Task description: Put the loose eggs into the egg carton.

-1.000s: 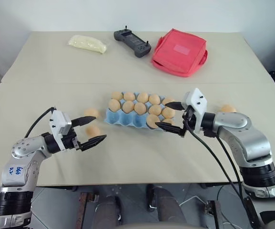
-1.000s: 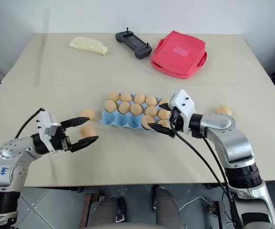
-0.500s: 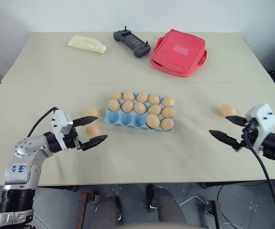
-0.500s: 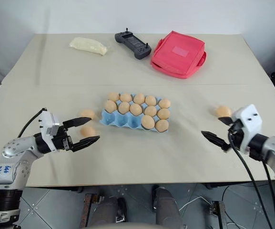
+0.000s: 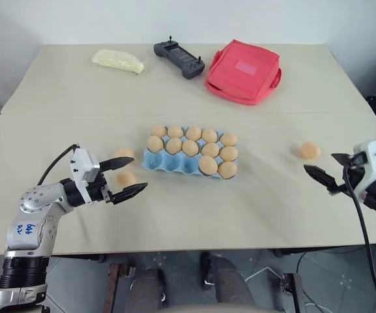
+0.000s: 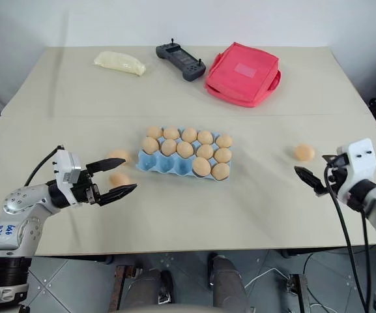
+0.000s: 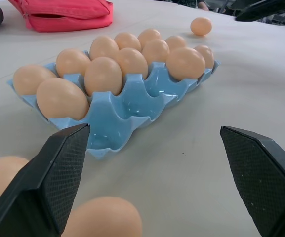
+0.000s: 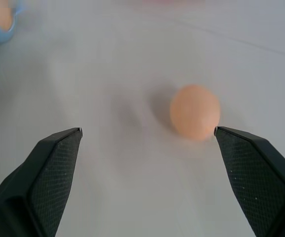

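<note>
The loose egg's shell rounds off toward both ends. To put it into the carton, my right gripper should next grip the egg around its widest middle.
The light blue egg carton lies mid-table with several tan eggs in its back two rows; the near row of cups stands empty but for two eggs at its right end. Two loose eggs rest just left of it. My left gripper hovers open and level beside them, pointing at the carton, with both eggs close by its left finger. A third loose egg sits alone at the right. My right gripper is open just short of that egg, which lies ahead of its open fingers, close to one fingertip.
At the far side of the table lie a red pouch, a black controller and a pale yellow bag. The table's near edge runs just below both grippers.
My right gripper has swung away from the carton's right end to the right, stopping near the lone egg, still open. The left gripper has stayed put.
</note>
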### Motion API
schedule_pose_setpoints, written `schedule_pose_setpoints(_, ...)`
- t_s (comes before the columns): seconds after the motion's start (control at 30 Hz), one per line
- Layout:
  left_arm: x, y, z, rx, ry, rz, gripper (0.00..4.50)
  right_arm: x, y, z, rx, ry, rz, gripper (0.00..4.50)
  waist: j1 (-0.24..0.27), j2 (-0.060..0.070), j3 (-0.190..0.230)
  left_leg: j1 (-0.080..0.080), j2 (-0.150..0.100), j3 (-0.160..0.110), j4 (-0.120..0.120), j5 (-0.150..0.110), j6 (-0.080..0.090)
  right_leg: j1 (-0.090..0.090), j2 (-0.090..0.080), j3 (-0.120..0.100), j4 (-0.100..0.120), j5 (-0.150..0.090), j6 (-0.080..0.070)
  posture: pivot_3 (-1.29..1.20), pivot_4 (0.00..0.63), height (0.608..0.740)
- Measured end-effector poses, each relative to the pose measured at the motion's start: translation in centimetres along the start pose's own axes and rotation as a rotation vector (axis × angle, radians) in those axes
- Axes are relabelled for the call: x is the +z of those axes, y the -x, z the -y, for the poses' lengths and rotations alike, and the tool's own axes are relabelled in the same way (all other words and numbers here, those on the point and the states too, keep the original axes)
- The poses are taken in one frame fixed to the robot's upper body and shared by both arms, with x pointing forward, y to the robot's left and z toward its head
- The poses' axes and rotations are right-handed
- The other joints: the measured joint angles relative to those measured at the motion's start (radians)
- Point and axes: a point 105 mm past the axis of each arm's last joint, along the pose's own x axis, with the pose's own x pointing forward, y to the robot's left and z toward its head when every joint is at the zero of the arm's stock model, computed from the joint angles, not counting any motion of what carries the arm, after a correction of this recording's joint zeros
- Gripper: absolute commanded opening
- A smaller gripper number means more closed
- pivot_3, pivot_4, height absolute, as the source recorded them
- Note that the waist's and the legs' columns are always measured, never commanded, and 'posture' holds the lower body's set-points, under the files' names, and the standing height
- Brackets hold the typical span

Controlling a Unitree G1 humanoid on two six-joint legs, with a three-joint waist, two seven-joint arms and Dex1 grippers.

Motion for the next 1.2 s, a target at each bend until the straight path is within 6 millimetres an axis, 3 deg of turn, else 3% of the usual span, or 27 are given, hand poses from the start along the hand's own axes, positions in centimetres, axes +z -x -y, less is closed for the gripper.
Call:
schedule_pose_setpoints(0.17, -0.6, 0.4, 0.1, 0.022, 0.018, -0.012, 4.5, 1.0, -3.2, 1.5, -0.079, -0.04, 0.049, 4.48, 0.0, 0.0, 0.0, 0.0, 0.0, 0.0, 0.0, 0.0, -0.001, -0.001, 0.0, 0.0, 0.002, 0.0, 0.0, 0.0, 0.15, 0.74)
schedule_pose_setpoints(0.37, -0.5, 0.8, 0.6, 0.046, 0.011, -0.018, 4.5, -0.4, -6.8, 2.1, -0.138, -0.065, 0.0, 4.48, -0.001, 0.001, 0.0, 0.0, 0.0, 0.0, 0.0, 0.0, -0.002, -0.001, 0.0, 0.0, 0.002, 0.0, 0.0, 0.0, 0.15, 0.74)
schedule_pose_setpoints(0.47, -0.5, 1.2, 0.8, 0.06, 0.011, -0.023, 4.5, -1.5, -7.6, 3.0, -0.183, -0.08, -0.035, 4.48, -0.001, 0.001, 0.0, 0.0, 0.0, 0.0, 0.0, 0.001, -0.002, -0.001, 0.0, 0.0, 0.002, 0.0, 0.0, 0.0, 0.15, 0.74)
schedule_pose_setpoints(0.63, -0.5, 1.4, 1.0, 0.076, 0.01, -0.028, 4.5, -2.5, -8.6, 2.6, -0.175, -0.108, -0.07, 4.48, -0.001, 0.001, 0.0, 0.0, 0.0, 0.0, 0.0, 0.001, -0.002, -0.001, 0.0, 0.0, 0.003, 0.0, 0.0, 0.0, 0.15, 0.74)
schedule_pose_setpoints(0.73, -0.5, 1.5, 1.0, 0.082, 0.01, -0.028, 4.5, -2.6, -8.9, 2.7, -0.175, -0.122, -0.072, 3.88, -0.004, 0.001, 0.0, 0.0, 0.0, 0.0, 0.0, 0.001, -0.002, -0.001, -0.001, 0.0, 0.004, 0.0, 0.0, 0.0, 0.15, 0.74)
schedule_pose_setpoints(0.93, -0.5, 1.7, 0.9, 0.096, 0.01, -0.028, 4.5, -2.4, -9.1, 2.5, -0.169, -0.123, -0.064, 1.82, -0.012, 0.001, 0.0, 0.0, 0.0, 0.0, 0.0, 0.001, -0.002, -0.001, -0.001, 0.0, 0.004, 0.0, 0.0, 0.0, 0.15, 0.74)
schedule_pose_setpoints(1.07, -0.4, 1.8, 0.8, 0.102, 0.007, -0.026, 4.5, -0.5, -8.8, 1.0, -0.094, -0.093, -0.009, 1.67, -0.017, 0.002, 0.001, 0.0, 0.0, -0.001, 0.0, 0.001, -0.002, -0.001, -0.002, 0.0, 0.005, 0.0, 0.0, 0.0, 0.15, 0.74)
schedule_pose_setpoints(1.2, -0.1, 1.7, 0.7, 0.099, -0.001, -0.02, 4.5, 3.5, -8.3, -3.3, 0.089, -0.033, 0.084, 1.67, -0.024, 0.002, 0.001, 0.001, 0.001, -0.001, 0.0, 0.001, -0.002, -0.001, -0.001, 0.0, 0.005, 0.0, 0.0, 0.0, 0.15, 0.74)
